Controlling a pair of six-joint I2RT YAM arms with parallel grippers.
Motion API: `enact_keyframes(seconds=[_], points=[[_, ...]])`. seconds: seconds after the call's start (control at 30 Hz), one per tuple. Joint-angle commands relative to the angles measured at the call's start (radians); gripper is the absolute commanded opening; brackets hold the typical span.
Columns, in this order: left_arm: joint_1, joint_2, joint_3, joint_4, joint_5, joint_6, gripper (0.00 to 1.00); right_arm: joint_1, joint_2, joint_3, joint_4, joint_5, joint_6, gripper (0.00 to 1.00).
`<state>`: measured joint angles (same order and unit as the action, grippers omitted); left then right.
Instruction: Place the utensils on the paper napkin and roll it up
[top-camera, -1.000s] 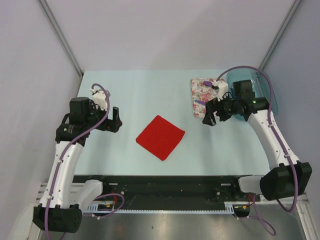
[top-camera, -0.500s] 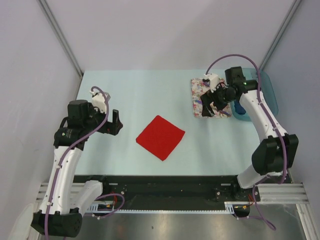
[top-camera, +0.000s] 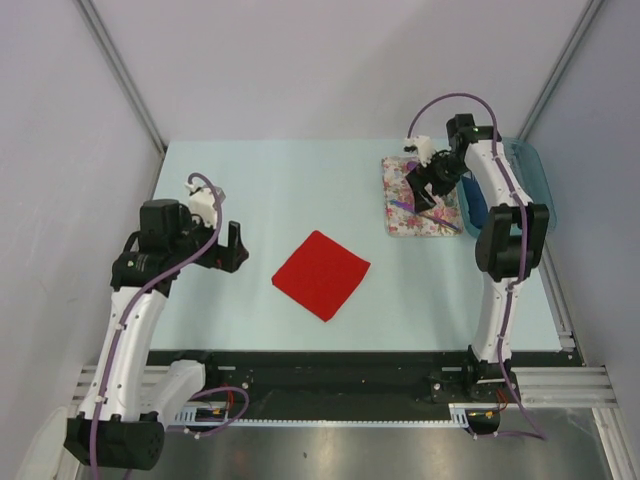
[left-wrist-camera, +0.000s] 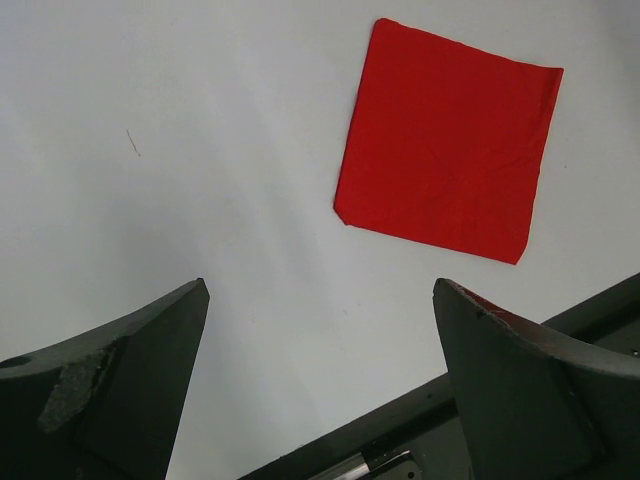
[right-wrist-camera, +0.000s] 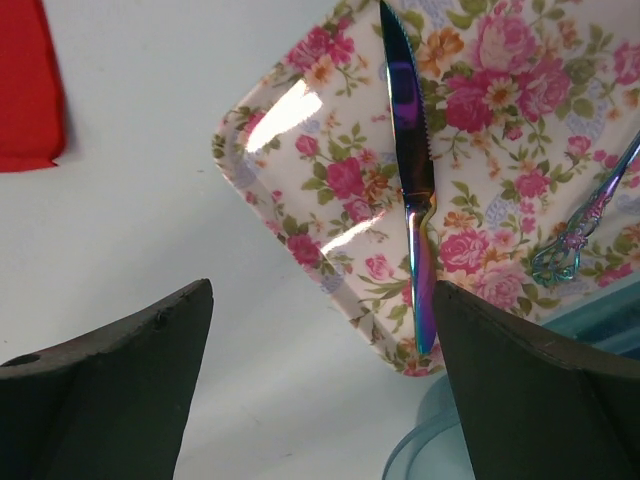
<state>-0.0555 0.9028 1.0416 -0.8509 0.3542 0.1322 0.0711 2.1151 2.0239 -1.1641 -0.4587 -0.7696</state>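
Note:
The robot's right gripper will next grab the knife across the sides of its handle close to the blade (top-camera: 434, 218), and then the knife can be laid flat on the napkin (top-camera: 321, 275).
The red paper napkin (top-camera: 321, 275) lies flat mid-table; it also shows in the left wrist view (left-wrist-camera: 445, 140) and at the left edge of the right wrist view (right-wrist-camera: 25, 80). An iridescent purple knife (right-wrist-camera: 412, 180) and the ornate handle of a second utensil (right-wrist-camera: 590, 222) lie on a floral tray (right-wrist-camera: 300, 130) at the back right (top-camera: 398, 180). No spoon head shows. My right gripper (top-camera: 428, 197) hovers over the tray, open and empty (right-wrist-camera: 325, 390). My left gripper (top-camera: 232, 247) is open and empty, left of the napkin (left-wrist-camera: 320, 390).
A translucent blue container (top-camera: 530, 175) stands just right of the tray, and its rim shows in the right wrist view (right-wrist-camera: 470, 455). The black rail of the arm bases (top-camera: 330, 370) runs along the table's near edge.
My right arm has moved back, so its gripper went from the tray's near edge to over the tray. The left arm has barely moved.

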Motion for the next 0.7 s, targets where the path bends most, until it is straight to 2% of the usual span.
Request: enact_keyframes(seconds=[0.0, 0.13, 0.33, 0.4, 0.67], points=[[0.009, 0.010, 0.003, 0.012, 0.029, 0.017, 1.00, 0.003, 0.078, 0.087, -0.097, 0.048, -0.140, 0.91], [0.009, 0.013, 0.000, 0.012, 0.023, 0.015, 1.00, 0.002, 0.129, 0.084, -0.088, 0.124, -0.201, 0.78], [0.009, 0.016, -0.018, 0.015, 0.023, 0.020, 0.99, 0.004, 0.183, 0.072, -0.051, 0.218, -0.263, 0.69], [0.009, 0.021, -0.017, 0.013, 0.031, 0.020, 1.00, -0.001, 0.203, 0.071, -0.040, 0.229, -0.272, 0.63], [0.009, 0.039, -0.023, 0.015, 0.054, 0.021, 1.00, -0.005, 0.246, 0.087, -0.011, 0.221, -0.292, 0.60]])
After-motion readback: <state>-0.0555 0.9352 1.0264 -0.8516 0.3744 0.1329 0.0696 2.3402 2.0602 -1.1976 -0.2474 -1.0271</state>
